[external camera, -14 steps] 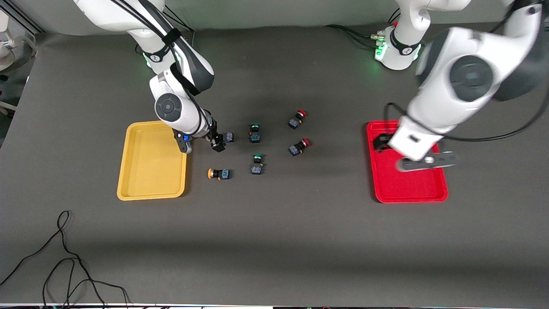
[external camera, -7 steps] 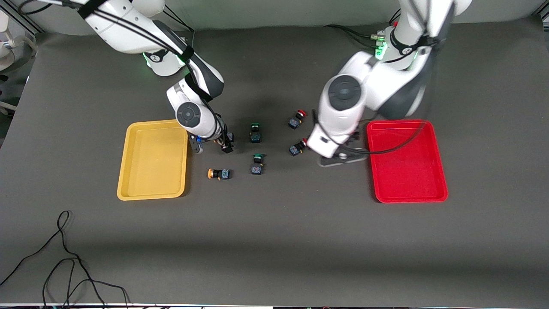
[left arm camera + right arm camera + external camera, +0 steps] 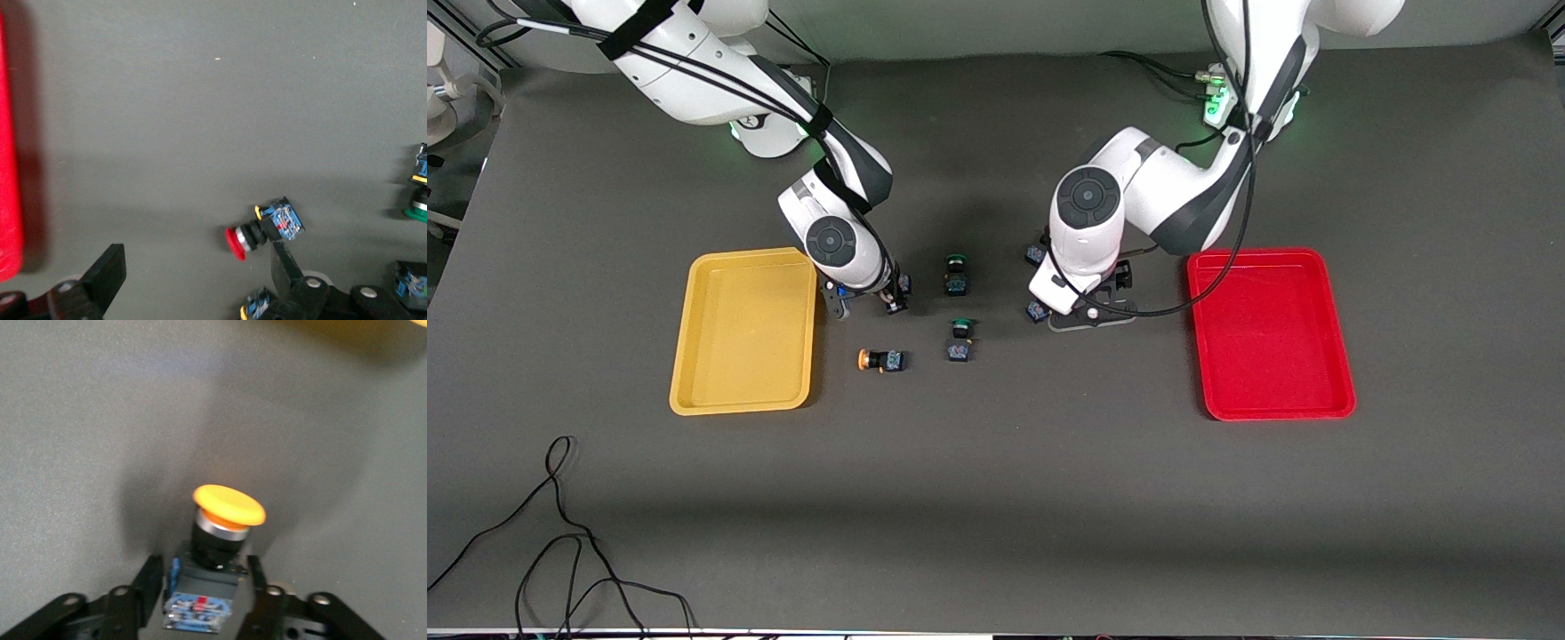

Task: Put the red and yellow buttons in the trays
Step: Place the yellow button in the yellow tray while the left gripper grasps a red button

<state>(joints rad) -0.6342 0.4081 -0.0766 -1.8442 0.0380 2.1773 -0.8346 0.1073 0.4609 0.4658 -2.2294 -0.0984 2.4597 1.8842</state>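
Next, my left gripper picks up the red button by its black neck (image 3: 256,233) to place it in the red tray.
My right gripper (image 3: 893,300) is down at a yellow button (image 3: 227,520) beside the yellow tray (image 3: 743,338). It is open, its fingers close on either side of the button's body. A second yellow button (image 3: 880,360) lies on its side nearer the front camera. My left gripper (image 3: 197,257) is wide open, low over the mat between the red buttons and the red tray (image 3: 1272,333). One red button (image 3: 263,230) lies right by one finger (image 3: 283,257). The other red button (image 3: 257,308) shows only its body. In the front view the left hand (image 3: 1087,300) hides both red caps.
Two green-capped buttons (image 3: 956,276) (image 3: 960,340) sit in the middle between the yellow and red ones. The red tray's rim (image 3: 8,167) edges the left wrist view. A black cable (image 3: 560,533) lies on the mat near the front camera, toward the right arm's end.
The left arm has swung from over the red tray to over the red buttons and come lower. The right gripper has shifted slightly onto the yellow button.
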